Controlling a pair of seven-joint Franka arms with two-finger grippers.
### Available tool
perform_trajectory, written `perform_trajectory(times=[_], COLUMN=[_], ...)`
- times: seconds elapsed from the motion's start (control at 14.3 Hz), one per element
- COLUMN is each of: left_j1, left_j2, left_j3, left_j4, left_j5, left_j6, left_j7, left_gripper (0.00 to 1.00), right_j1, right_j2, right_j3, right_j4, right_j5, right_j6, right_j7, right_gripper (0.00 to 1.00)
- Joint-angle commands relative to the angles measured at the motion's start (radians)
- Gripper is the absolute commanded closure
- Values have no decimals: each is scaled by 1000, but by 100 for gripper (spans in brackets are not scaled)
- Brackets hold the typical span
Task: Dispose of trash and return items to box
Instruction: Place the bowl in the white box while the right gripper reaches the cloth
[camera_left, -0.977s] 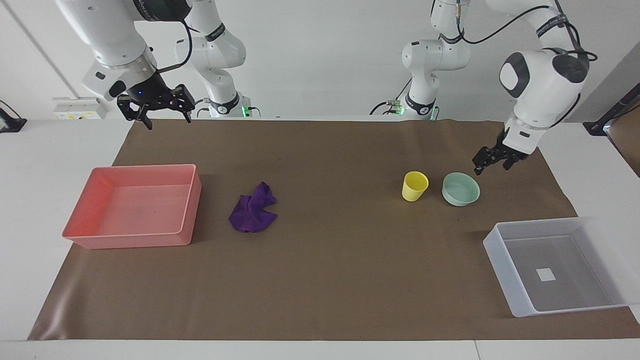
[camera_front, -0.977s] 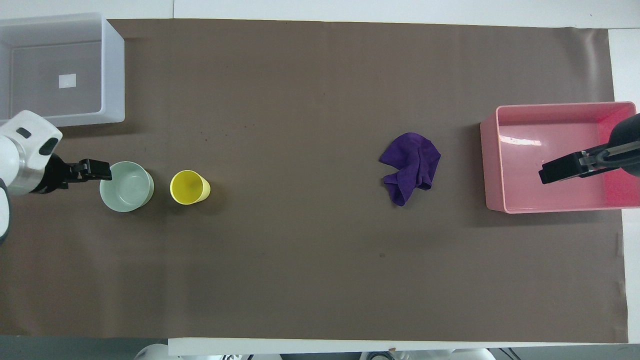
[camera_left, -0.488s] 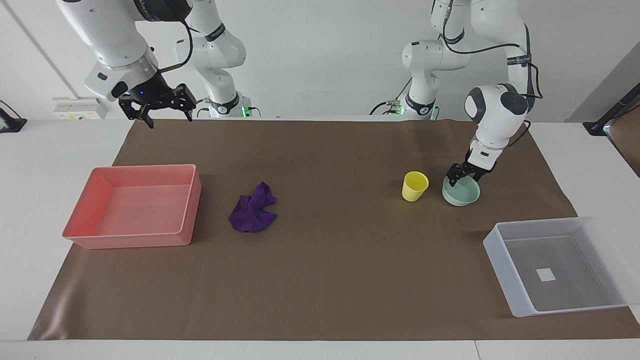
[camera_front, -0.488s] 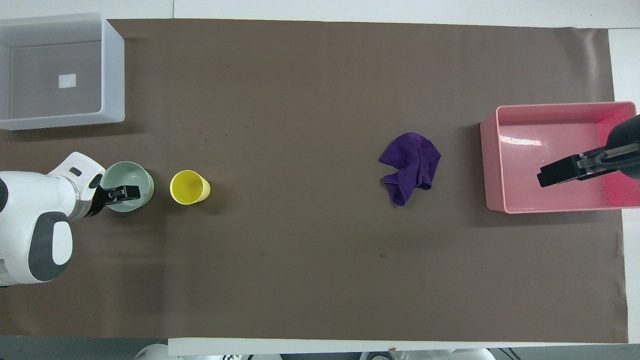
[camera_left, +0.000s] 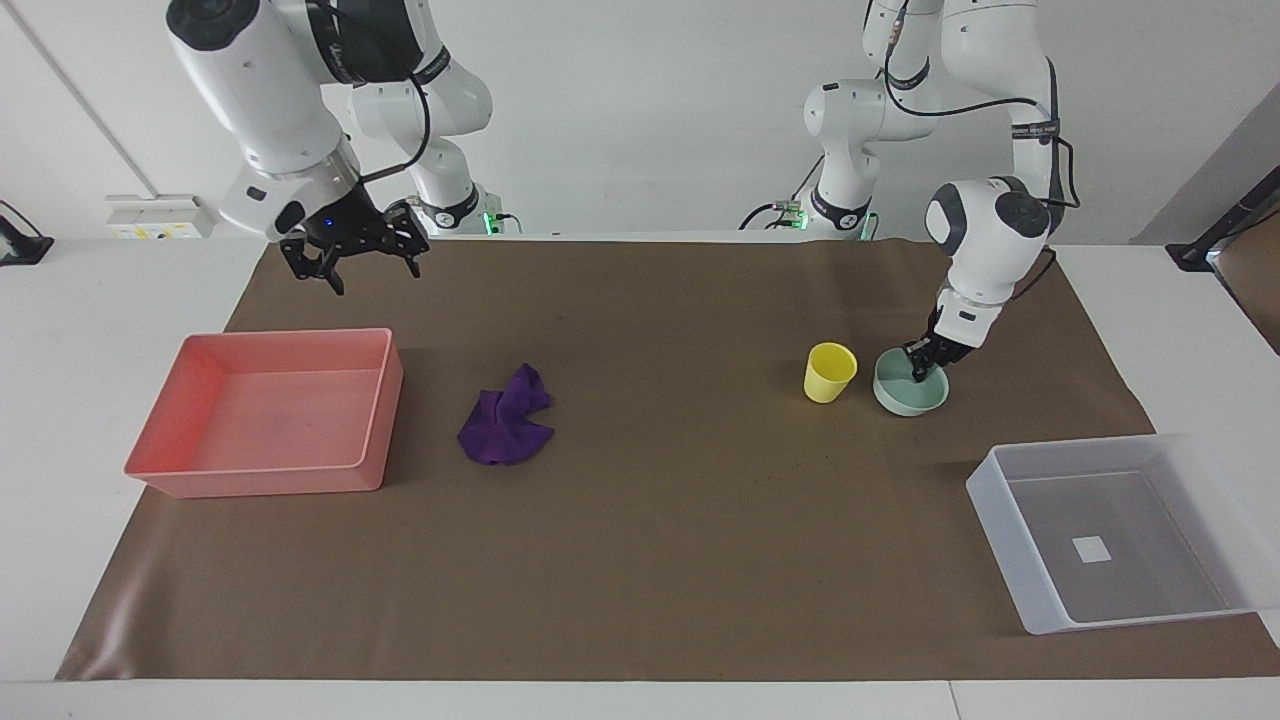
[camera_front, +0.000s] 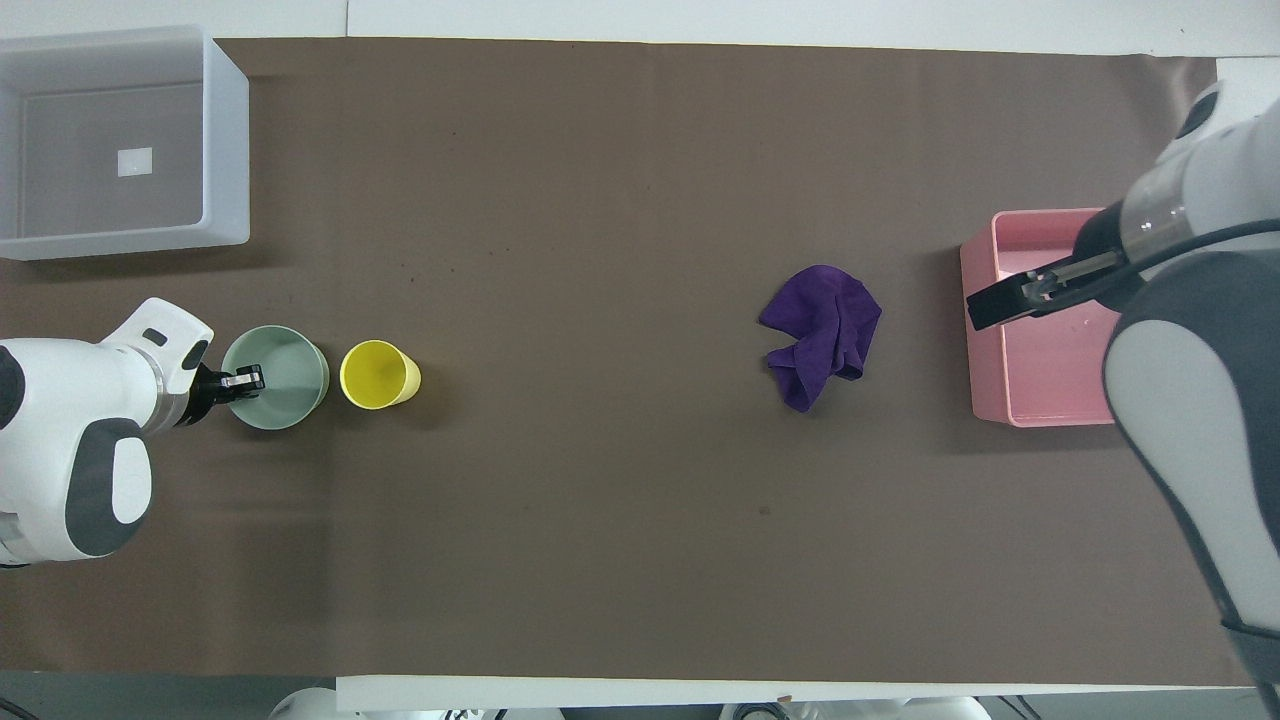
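Note:
The purple cloth wad is trash for the pink tray (camera_front: 1050, 360), so my right gripper needs to grab it by its folded edge (camera_front: 866, 322) next.
The purple cloth wad (camera_left: 505, 418) lies on the brown mat beside the pink tray; it also shows in the overhead view (camera_front: 825, 335). The yellow cup (camera_left: 829, 372) (camera_front: 378, 375) stands upright next to the mint-green bowl (camera_left: 903, 402) (camera_front: 285, 385). My left gripper (camera_left: 922, 368) (camera_front: 245, 380) is down at the bowl's rim, on the side away from the cup. My right gripper (camera_left: 372, 275) (camera_front: 985, 312) is open and empty, in the air over the mat by the pink tray's edge. The translucent box (camera_left: 1000, 520) (camera_front: 225, 140) is empty, toward the left arm's end.
The pink tray (camera_left: 375, 420) (camera_front: 1040, 395) is empty, toward the right arm's end. The brown mat (camera_left: 660, 520) covers the table. The right arm's body covers part of the tray in the overhead view.
My left gripper came down onto the bowl's rim, and the bowl slid a little toward the cup. My right gripper moved lower and toward the table's middle.

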Motion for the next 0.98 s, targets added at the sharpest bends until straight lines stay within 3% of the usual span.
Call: perform_trajectory(times=[0.0,0.21,0.42,0.56,0.7,0.91], left_j1=[-18,-4,28,100,129,206], left_j2=[-57,-72,78,167,352,561], left_j3=[8,12,20,20,20,19], left_j4=[43,291,656,795,978,1129], left_j5=[7,6,-3,-40,-45,-43], left_j6=[-141,-457,-676,-672,-620,-476], left_j7=[-15,3,4,5,5,7], left_gripper=[100,100,100,100,100,100], right_j1=[34,73,100,104,120,121], right_j2=[54,124,163,190,227,250], right_j3=[4,4,4,5,5,5], right_j4=[-73,-124,-213,-274,-296,-336], right_j5=[17,19,19,19,19,19], right_j6=[147,286,446,547,589,649], right_j7=[36,65,74,77,79,100], right_gripper=[1,1,1,2,6,19])
